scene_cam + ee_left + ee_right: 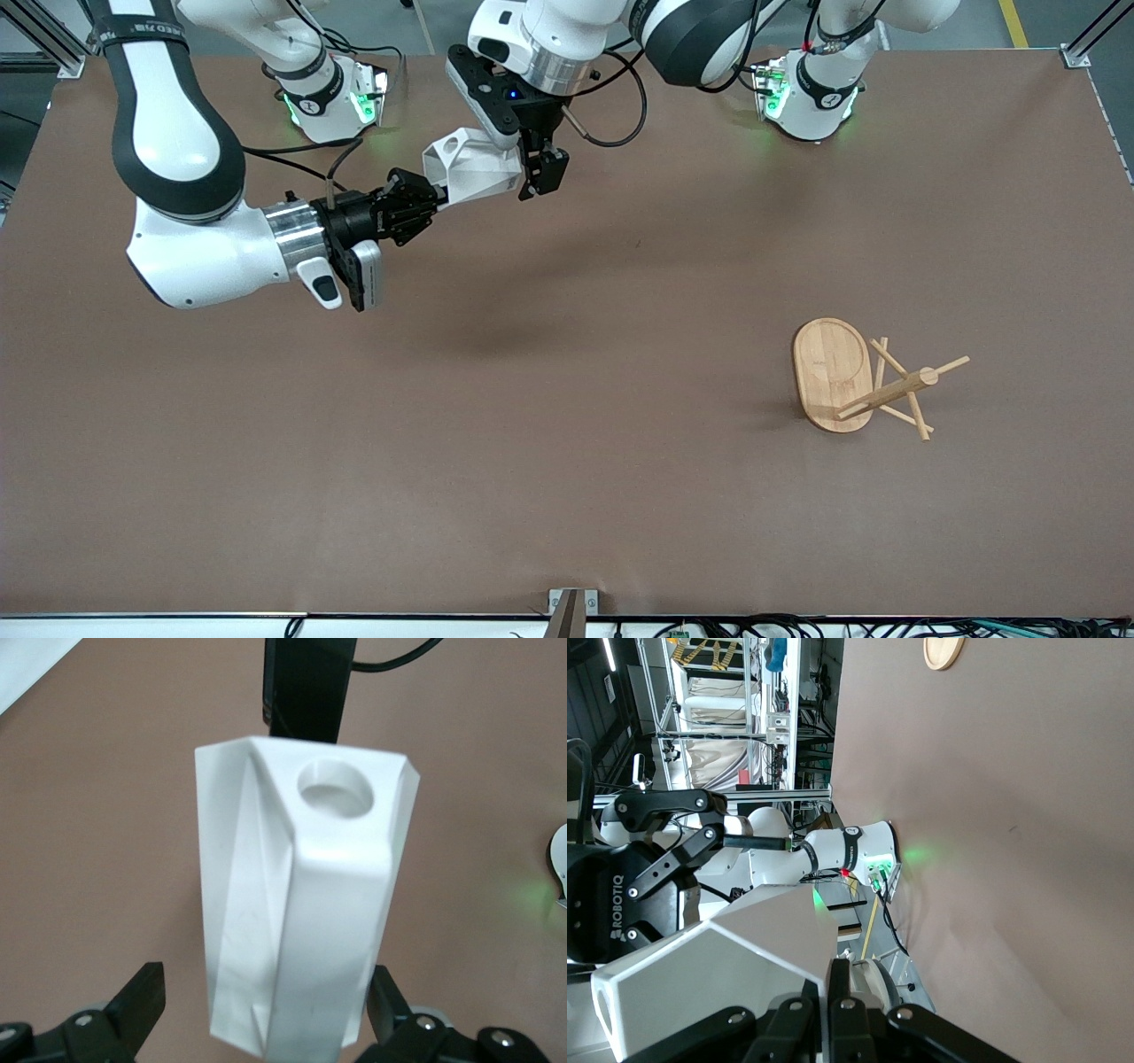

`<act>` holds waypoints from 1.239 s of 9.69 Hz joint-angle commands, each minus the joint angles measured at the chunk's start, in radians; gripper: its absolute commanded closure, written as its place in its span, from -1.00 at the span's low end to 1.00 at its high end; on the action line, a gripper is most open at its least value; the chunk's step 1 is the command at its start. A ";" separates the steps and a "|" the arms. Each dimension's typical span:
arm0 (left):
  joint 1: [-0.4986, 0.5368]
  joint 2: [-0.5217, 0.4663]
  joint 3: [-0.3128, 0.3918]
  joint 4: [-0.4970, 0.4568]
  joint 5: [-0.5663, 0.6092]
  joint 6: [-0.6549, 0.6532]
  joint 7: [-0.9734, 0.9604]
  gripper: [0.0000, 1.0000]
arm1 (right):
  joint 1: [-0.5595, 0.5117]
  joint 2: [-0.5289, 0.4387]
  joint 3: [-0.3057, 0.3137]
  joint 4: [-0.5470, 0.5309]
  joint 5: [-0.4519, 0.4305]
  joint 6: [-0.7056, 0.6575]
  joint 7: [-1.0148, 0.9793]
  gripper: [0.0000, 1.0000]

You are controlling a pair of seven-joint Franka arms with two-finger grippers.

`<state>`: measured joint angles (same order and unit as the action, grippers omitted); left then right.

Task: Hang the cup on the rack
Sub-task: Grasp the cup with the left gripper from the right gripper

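The cup (pixel 335 790) is between the open fingers of my left gripper while my right gripper still holds it, so my left gripper should grab the cup by its faceted sides next.
The white faceted cup (pixel 474 168) hangs in the air over the table's robot side, between the two grippers. My right gripper (pixel 434 198) is shut on the cup's wall, its jaws (pixel 837 979) pressed on the thin rim of the cup (pixel 718 974). My left gripper (pixel 536 177) stands open at the cup's other end. In the left wrist view its fingers (pixel 142 1001) flank the cup (pixel 301 904) with gaps, and the handle's round hole (pixel 337 788) faces the camera. The bamboo rack (pixel 833 368) stands toward the left arm's end of the table, nearer to the front camera.
The rack's pegs (pixel 912 399) stick out from its post on both sides. Brown table surface (pixel 567 399) spreads between the cup and the rack. Both arm bases (pixel 328 97) stand along the table's robot edge.
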<state>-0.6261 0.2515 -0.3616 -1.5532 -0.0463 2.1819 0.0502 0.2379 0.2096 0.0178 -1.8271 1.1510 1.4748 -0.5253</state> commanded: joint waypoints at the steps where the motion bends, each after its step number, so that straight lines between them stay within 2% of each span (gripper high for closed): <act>1: -0.007 0.032 0.000 0.005 0.028 0.015 0.013 -1.00 | 0.000 -0.001 0.013 0.000 0.042 -0.008 -0.004 0.98; 3: -0.007 0.035 0.000 0.005 0.028 0.018 0.013 -0.95 | 0.004 -0.001 0.014 0.002 0.062 -0.004 -0.004 0.98; 4: -0.007 0.035 0.000 0.007 0.029 0.018 0.014 -0.87 | 0.001 -0.003 0.033 0.002 0.062 0.014 0.002 0.98; 5: -0.007 0.037 0.000 0.007 0.029 0.018 0.020 -0.70 | 0.003 -0.003 0.037 0.003 0.065 0.025 0.004 0.98; 6: -0.007 0.037 0.000 0.007 0.029 0.018 0.023 -0.35 | 0.003 -0.001 0.039 0.002 0.065 0.027 0.004 0.98; 8: -0.006 0.037 0.000 0.007 0.029 0.018 0.025 0.64 | 0.003 -0.003 0.039 0.002 0.065 0.027 0.004 0.98; 9: -0.004 0.035 0.001 0.007 0.031 0.018 0.019 0.94 | 0.003 -0.003 0.039 0.003 0.065 0.027 0.004 0.97; 10: -0.001 0.034 0.001 0.009 0.029 0.018 0.010 0.98 | 0.000 -0.003 0.039 0.003 0.068 0.021 0.010 0.39; 11: 0.002 0.034 0.009 0.036 0.029 0.007 -0.004 0.99 | -0.003 -0.004 0.039 0.005 0.068 0.018 0.027 -0.99; 12: 0.014 0.034 0.015 0.035 0.031 0.000 -0.009 0.99 | -0.006 -0.004 0.037 0.014 0.068 0.018 0.047 -1.00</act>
<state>-0.6225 0.2538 -0.3522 -1.5331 -0.0361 2.1899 0.0551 0.2392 0.2176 0.0485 -1.8191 1.1966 1.5007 -0.5139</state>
